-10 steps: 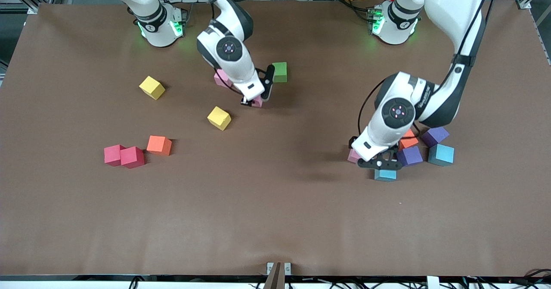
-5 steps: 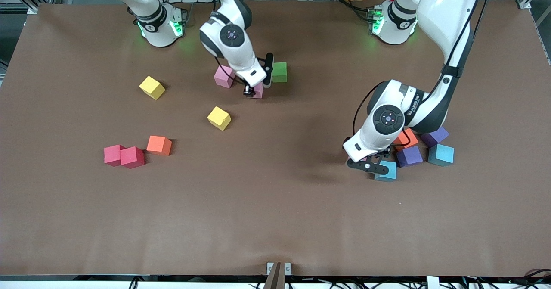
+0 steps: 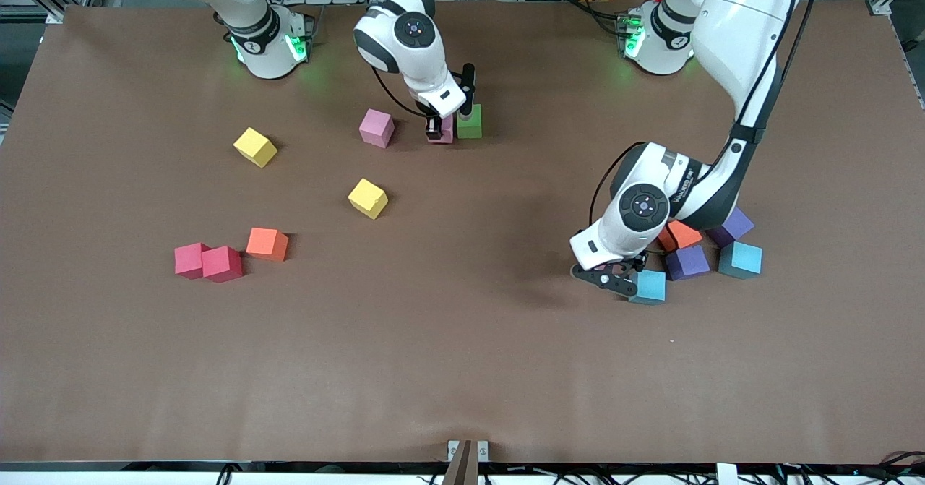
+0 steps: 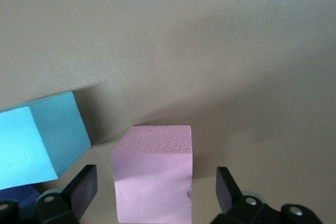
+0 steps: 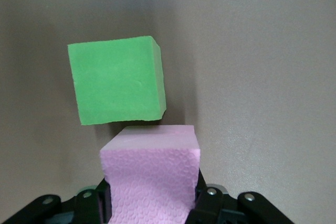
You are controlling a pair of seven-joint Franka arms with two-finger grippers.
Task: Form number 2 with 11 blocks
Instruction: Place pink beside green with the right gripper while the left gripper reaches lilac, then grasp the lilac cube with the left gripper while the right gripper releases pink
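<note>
The pink block will make the number 2's row longer beside the green block [image 3: 470,121], so my left gripper should grab it by its opposite sides next.
My right gripper [image 3: 438,128] is shut on a pink block [image 5: 152,174], holding it low and close beside the green block [image 3: 470,121]. Another pink block [image 3: 376,127] sits toward the right arm's end. My left gripper [image 3: 611,277] stands open around a third pink block [image 4: 152,174], its fingers [image 4: 84,187] clear of the block's sides. A light blue block [image 3: 648,286] lies right beside it. The blocks lie scattered, and no number 2 is in view.
Two yellow blocks [image 3: 254,146] [image 3: 368,198], an orange block [image 3: 267,243] and two red blocks [image 3: 209,262] lie toward the right arm's end. By the left gripper sit an orange block [image 3: 679,235], two purple blocks [image 3: 687,262] and a blue one [image 3: 740,259].
The right gripper has carried its pink block away from the front camera, up beside the green block. The left gripper has shifted slightly toward the right arm's end, over its pink block.
</note>
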